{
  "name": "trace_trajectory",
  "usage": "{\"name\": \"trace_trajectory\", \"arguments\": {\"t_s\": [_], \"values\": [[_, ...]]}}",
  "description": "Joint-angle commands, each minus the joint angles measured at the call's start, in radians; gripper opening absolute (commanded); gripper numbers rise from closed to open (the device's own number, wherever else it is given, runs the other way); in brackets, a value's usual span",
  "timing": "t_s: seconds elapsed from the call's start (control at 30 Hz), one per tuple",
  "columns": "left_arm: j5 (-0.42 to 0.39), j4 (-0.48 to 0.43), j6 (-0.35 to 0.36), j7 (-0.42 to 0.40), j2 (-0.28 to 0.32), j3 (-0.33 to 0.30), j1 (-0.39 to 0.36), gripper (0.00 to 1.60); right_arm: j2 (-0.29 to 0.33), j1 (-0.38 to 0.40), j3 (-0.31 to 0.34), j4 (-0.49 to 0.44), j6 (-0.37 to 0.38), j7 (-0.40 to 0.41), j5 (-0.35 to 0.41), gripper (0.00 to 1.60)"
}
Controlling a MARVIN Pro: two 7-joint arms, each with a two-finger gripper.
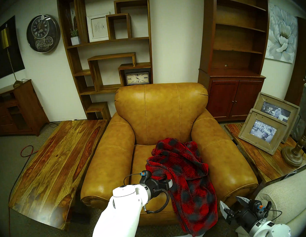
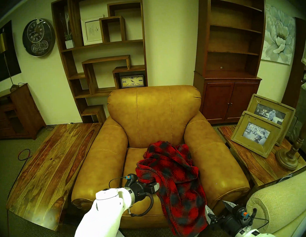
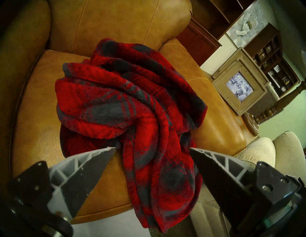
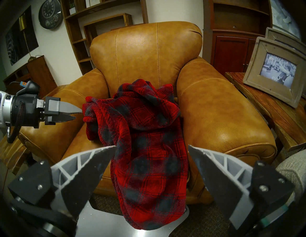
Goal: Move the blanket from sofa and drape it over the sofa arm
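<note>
I next need my left gripper to grab the blanket (image 1: pixel 185 171) by the raised fold where it narrows, because the wide bunched part lies slack across the seat.
The red and dark plaid blanket (image 1: pixel 185 171) lies bunched on the right half of the seat of the caramel leather sofa (image 1: pixel 161 111). One end hangs over the seat's front edge towards the floor. The left-hand sofa arm (image 1: pixel 105 166) is bare. My left gripper (image 3: pixel 152 149) is open, level with the seat. Its tips are at the blanket's left edge, as the right wrist view (image 4: pixel 77 114) shows; the head camera sees them in front of the blanket. My right gripper (image 1: pixel 232 203) is open and empty, low in front of the sofa's right arm, facing the hanging end (image 4: pixel 149 173).
A long wooden coffee table (image 1: pixel 57 168) stands close to the sofa's left side. A side table (image 1: pixel 258 162) on the right carries two picture frames (image 1: pixel 264 132) and a lamp base (image 1: pixel 292 154). A cream fabric seat (image 1: pixel 291 192) is beside my right arm. A red cable (image 1: pixel 26 151) lies on the carpet.
</note>
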Motion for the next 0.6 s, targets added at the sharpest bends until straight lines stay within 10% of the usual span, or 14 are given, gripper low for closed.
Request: {"name": "trace_trajectory", "arguments": {"t_s": [0.0, 0.57], "values": [[-0.002, 0.055, -0.012, 0.012, -0.020, 0.049, -0.113, 1.60, 0.001, 0.003, 0.000, -0.012, -0.003, 0.001, -0.001, 1.60], [-0.034, 0.281, -0.052, 0.071, -0.076, 0.111, -0.299, 1.60, -0.004, 0.007, 0.002, -0.011, -0.003, 0.010, -0.002, 1.60]]}}
